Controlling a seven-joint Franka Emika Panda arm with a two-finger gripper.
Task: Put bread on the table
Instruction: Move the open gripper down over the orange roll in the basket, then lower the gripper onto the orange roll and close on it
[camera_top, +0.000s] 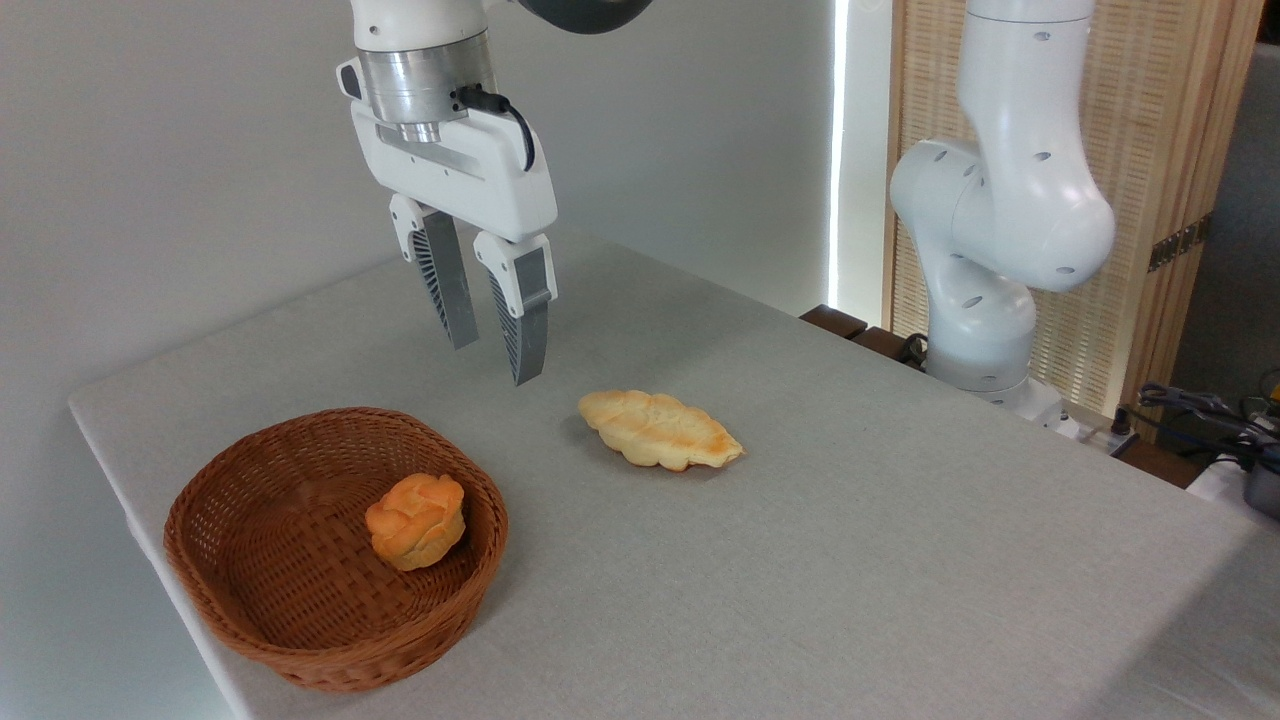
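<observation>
The gripper grabs the rounded sides of the bread next, to put the bread from the wicker basket on the tabletop.
The bread, a small round orange-golden bun with a lumpy top, lies inside the brown wicker basket near its right wall. The basket stands on the light grey table at the front left. High above the table, up and to the right of the basket, my gripper hangs open with nothing between its fingers.
A longer, paler leaf-shaped pastry lies on the table to the right of the basket, below and right of the gripper. The arm's white base rises at the table's far right edge. Cables lie off the table at far right.
</observation>
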